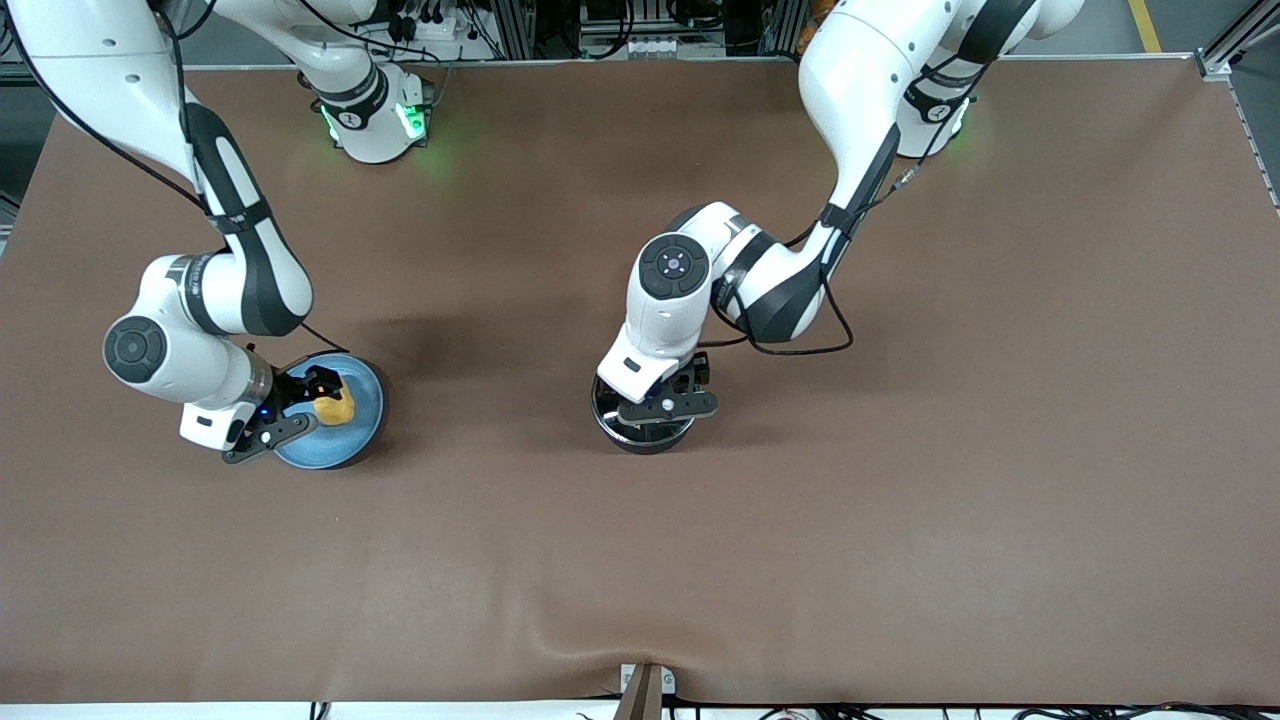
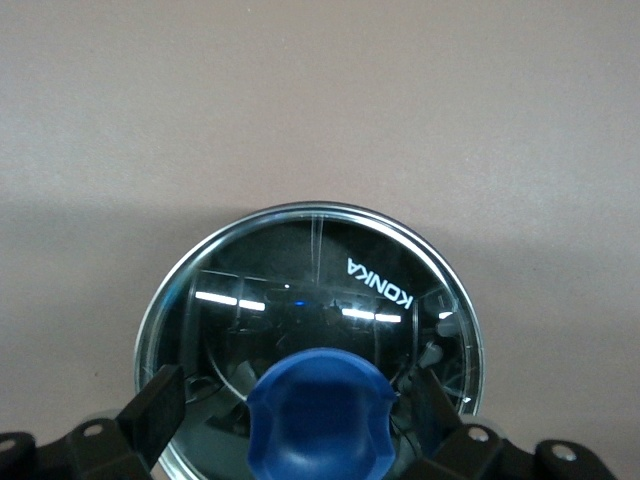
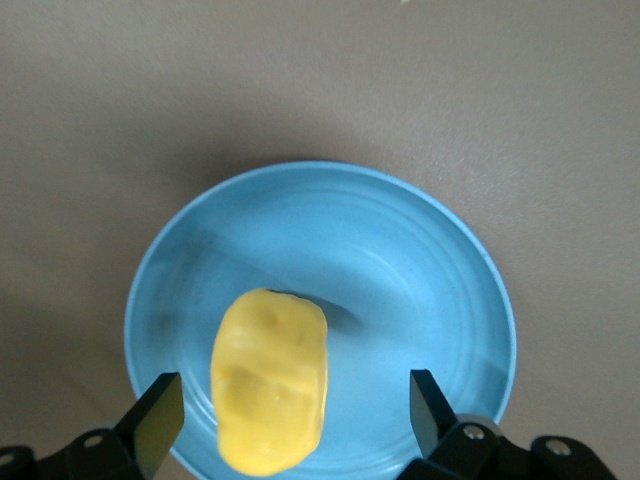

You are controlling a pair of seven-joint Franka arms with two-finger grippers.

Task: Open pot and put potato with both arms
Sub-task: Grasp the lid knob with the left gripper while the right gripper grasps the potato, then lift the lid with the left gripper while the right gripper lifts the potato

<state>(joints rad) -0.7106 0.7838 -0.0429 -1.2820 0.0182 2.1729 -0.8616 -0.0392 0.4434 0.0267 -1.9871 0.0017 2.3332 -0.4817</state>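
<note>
My right gripper's fingers hover above the yellow potato (image 1: 336, 408) between them on the blue plate, so lowering comes first and it is too early to close.
The pot (image 1: 640, 436) stands mid-table with its glass lid (image 2: 310, 290) on; its handle is hidden under the left arm. My left gripper (image 1: 662, 408) hangs just over the lid and is open. Its fingers (image 2: 155, 410) stand on either side of the blue knob (image 2: 322, 415), apart from it. The yellow potato (image 1: 336, 408) lies on the light-blue plate (image 1: 365, 395) toward the right arm's end of the table. My right gripper (image 1: 303, 408) is low over the plate and open. The potato (image 3: 270, 380) lies between its fingertips (image 3: 430, 405), which do not touch it.
Brown table cover (image 1: 900, 450) runs bare around the pot and the plate. Both arm bases (image 1: 375, 115) stand at the table edge farthest from the front camera.
</note>
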